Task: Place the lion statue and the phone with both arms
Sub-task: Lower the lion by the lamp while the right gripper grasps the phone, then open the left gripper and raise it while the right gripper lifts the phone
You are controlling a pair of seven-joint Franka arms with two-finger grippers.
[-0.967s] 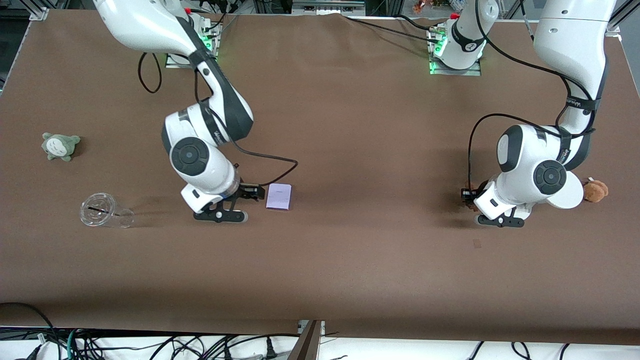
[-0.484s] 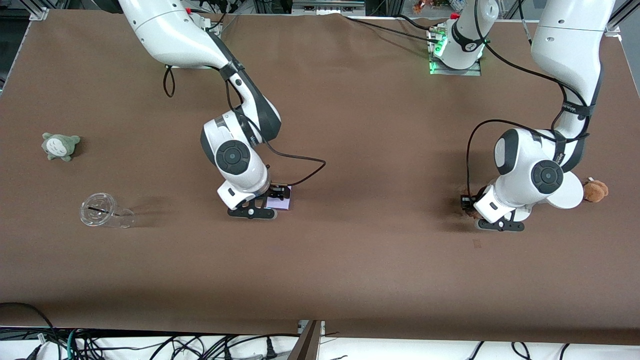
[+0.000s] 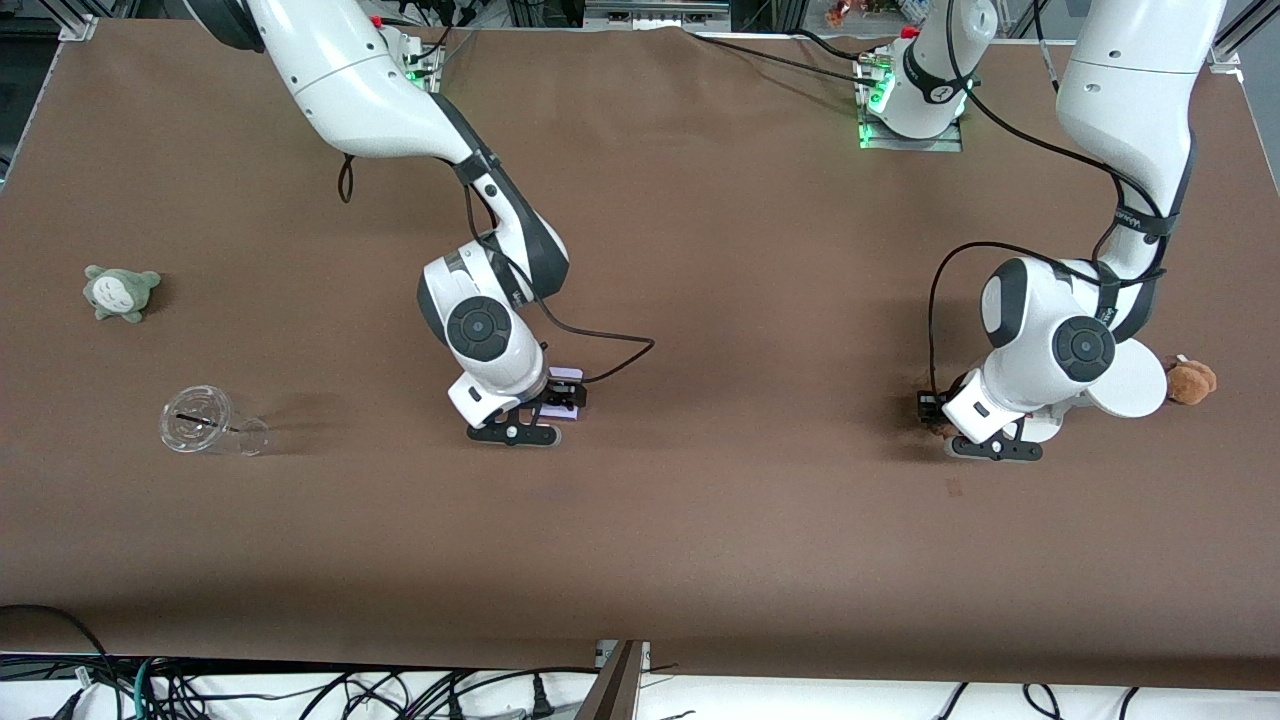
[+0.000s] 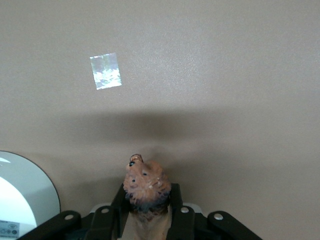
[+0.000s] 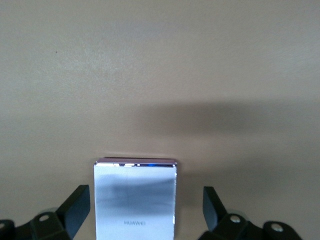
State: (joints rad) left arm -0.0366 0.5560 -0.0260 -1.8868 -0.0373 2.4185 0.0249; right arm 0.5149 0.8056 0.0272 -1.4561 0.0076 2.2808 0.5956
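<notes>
My left gripper holds the lion statue [image 4: 146, 182] low on the brown table, and the statue would lie in place, so it is time to open.
The lion statue [image 4: 146, 182], a small reddish-brown figurine with a darker mane, is pinched between the fingers of my left gripper [image 4: 146, 206], which is shut on it. In the front view that gripper [image 3: 933, 413] sits low at the table near the left arm's end, and the statue is mostly hidden there. The phone [image 5: 135, 197], a flat pale lavender rectangle, lies on the table between the spread fingers of my right gripper [image 5: 145, 210]. That gripper is open and touches neither side. From the front, the right gripper [image 3: 560, 398] covers most of the phone [image 3: 568, 376].
A white stand with a disc [image 3: 1135, 388] and a brown plush toy [image 3: 1193, 380] sit beside the left arm's wrist. A clear cup [image 3: 205, 422] lies on its side and a grey-green plush [image 3: 121, 292] sits toward the right arm's end. A small shiny patch [image 4: 105, 71] marks the cloth.
The right arm has swung toward the left arm's end and come down so its open fingers straddle the phone. The left arm has barely shifted, still gripping the statue.
</notes>
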